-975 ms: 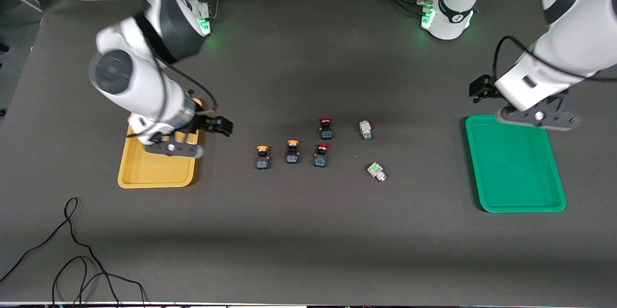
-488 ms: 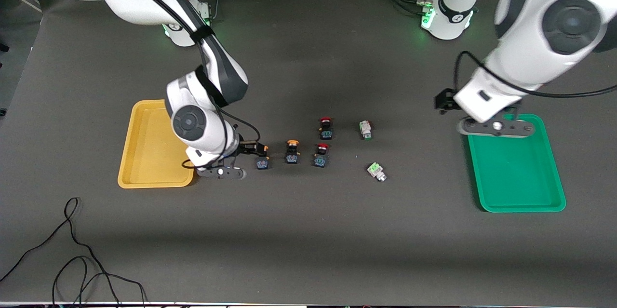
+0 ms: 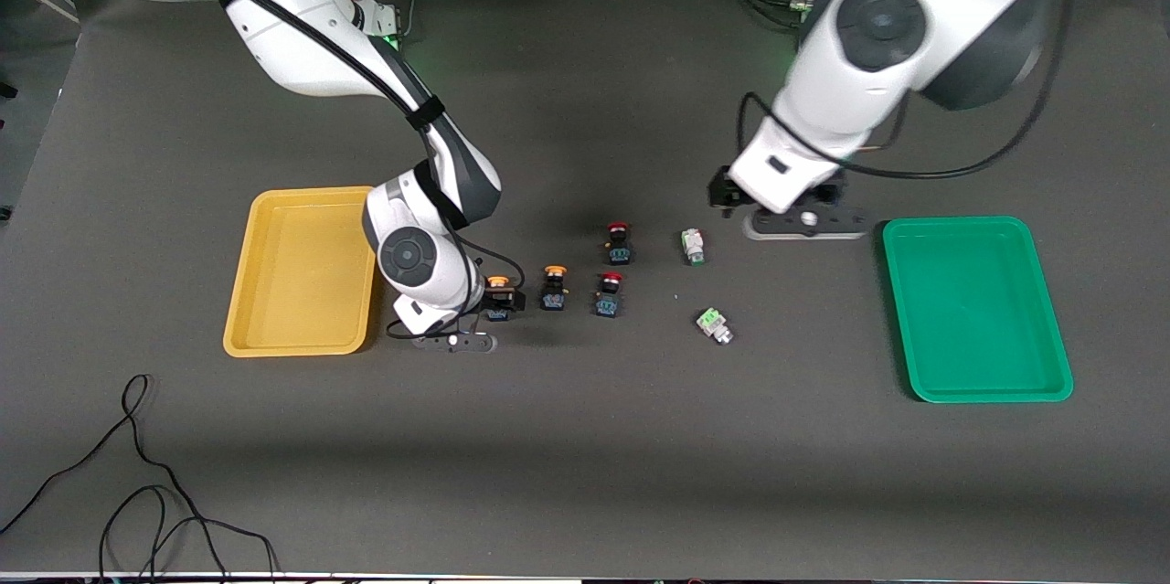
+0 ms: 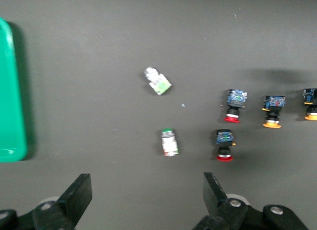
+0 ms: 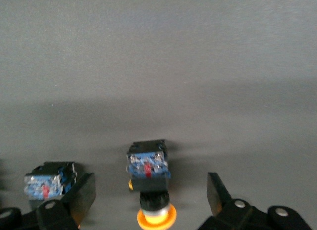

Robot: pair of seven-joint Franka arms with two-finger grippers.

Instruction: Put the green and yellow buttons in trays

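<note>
Next, my right gripper grabs the yellow button by its black switch body (image 3: 498,313) to place it in the yellow tray (image 3: 302,271).
My right gripper (image 3: 501,301) is low at the table, open, its fingers on either side of a yellow button (image 3: 497,282), the one nearest the yellow tray (image 3: 302,271). In the right wrist view that button (image 5: 148,178) lies between the open fingers (image 5: 81,193). The second yellow button (image 3: 554,286) stands beside it. My left gripper (image 3: 722,196) is open and empty in the air near one green button (image 3: 693,246); the left wrist view shows this button (image 4: 169,142) just ahead of my gripper (image 4: 146,195). The other green button (image 3: 714,325) lies nearer the camera. The green tray (image 3: 976,308) holds nothing.
Two red-capped black switches (image 3: 619,243) (image 3: 609,293) stand between the yellow and green buttons. A second blue-black switch body (image 5: 47,183) sits just outside one right finger. A black cable (image 3: 137,474) lies at the near corner by the right arm's end.
The right gripper has swung from over the yellow tray down around the nearest yellow button. The left gripper has moved from over the green tray toward the green buttons.
</note>
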